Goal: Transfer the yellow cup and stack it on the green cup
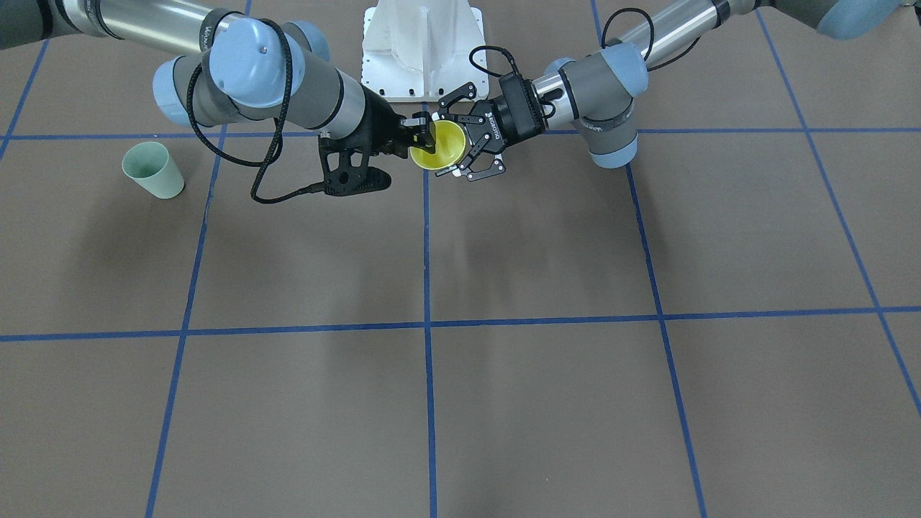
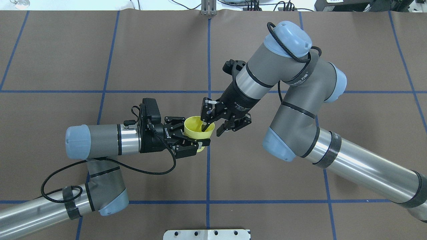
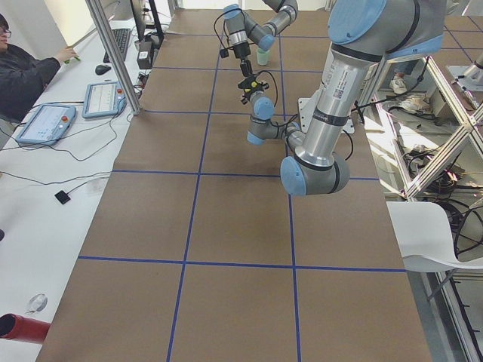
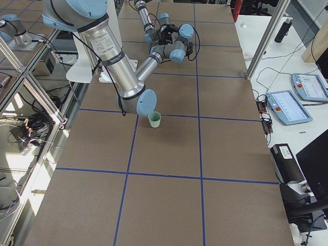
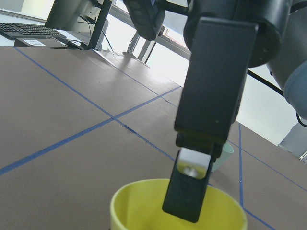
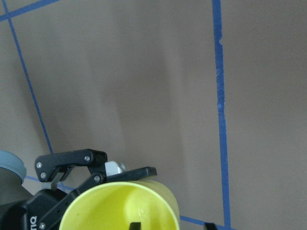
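My right gripper takes hold of the yellow cup by its rim (image 6: 168,206) next, to stack it on the green cup.
The yellow cup (image 2: 194,130) is held in the air over the table's middle, near the robot's base. My left gripper (image 2: 195,132) is shut on its sides, one finger on each side below the rim. My right gripper (image 2: 212,130) is open and straddles the cup's wall. One of its fingers (image 5: 189,191) reaches inside the cup and the other stays outside. The cup also shows in the front view (image 1: 446,147) and the right wrist view (image 6: 120,206). The green cup (image 1: 152,170) stands upright and alone on the table, far out on my right side.
Blue tape lines (image 1: 426,324) divide the brown table. The white base plate (image 1: 423,43) lies just behind the grippers. In the left side view an operator (image 3: 23,68) sits at a side desk with a teach pendant (image 3: 45,122).
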Available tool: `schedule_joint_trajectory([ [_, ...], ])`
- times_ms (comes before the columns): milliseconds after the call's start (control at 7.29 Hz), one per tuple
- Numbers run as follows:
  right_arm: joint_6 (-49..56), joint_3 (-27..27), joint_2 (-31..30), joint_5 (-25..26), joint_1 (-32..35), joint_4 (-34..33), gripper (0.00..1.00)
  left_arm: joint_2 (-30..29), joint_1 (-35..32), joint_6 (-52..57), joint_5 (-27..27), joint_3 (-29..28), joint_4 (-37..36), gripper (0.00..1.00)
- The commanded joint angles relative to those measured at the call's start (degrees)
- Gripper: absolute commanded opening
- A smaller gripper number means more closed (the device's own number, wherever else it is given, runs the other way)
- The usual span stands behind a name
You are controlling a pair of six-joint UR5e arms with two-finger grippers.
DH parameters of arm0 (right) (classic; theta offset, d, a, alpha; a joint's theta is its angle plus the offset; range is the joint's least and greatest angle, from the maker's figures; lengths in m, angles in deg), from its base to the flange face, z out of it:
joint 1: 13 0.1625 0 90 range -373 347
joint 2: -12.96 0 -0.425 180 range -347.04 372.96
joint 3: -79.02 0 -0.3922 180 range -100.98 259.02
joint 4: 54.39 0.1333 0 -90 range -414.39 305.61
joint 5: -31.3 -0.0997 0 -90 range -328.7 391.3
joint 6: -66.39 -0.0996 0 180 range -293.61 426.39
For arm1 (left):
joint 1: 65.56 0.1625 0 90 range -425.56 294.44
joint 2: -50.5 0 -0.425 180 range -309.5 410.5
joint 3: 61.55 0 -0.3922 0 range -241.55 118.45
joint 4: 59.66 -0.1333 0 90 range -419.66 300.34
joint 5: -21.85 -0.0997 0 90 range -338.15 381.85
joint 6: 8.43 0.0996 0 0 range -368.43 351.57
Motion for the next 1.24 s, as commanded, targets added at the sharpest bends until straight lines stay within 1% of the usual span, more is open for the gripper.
schedule_joint_trajectory([
  [0, 0.0, 0.02, -0.35, 0.0, -0.02, 0.0, 0.35, -0.08, 0.0, -0.09, 0.03, 0.0, -0.01, 0.0],
  [275, -0.09, 0.02, -0.35, 0.09, -0.1, 0.0, 0.13, -0.08, 0.0, -0.26, -0.06, 0.0, -0.01, 0.0],
  [412, -0.09, -0.07, -0.43, 0.09, -0.1, 0.0, 0.0, -0.17, 0.0, -0.53, -0.06, 0.0, -0.01, 0.14],
  [549, -0.09, -0.07, -0.44, 0.18, -0.1, 0.09, 0.0, -0.09, 0.0, -0.53, -0.06, 0.0, -0.01, 0.25],
  [686, 0.0, -0.15, -0.52, 0.18, -0.1, 0.17, 0.0, -0.17, 0.0, -0.53, -0.15, 0.17, -0.01, 0.54],
  [824, 0.0, -0.24, -0.52, 0.35, -0.1, 0.18, 0.0, -0.43, 0.0, -0.62, -0.23, 0.26, -0.1, 1.0],
  [1098, 0.0, -0.33, -0.61, 0.44, -0.02, 0.18, 0.0, -0.44, 0.0, -0.62, -0.23, 0.26, -0.27, 1.0],
])
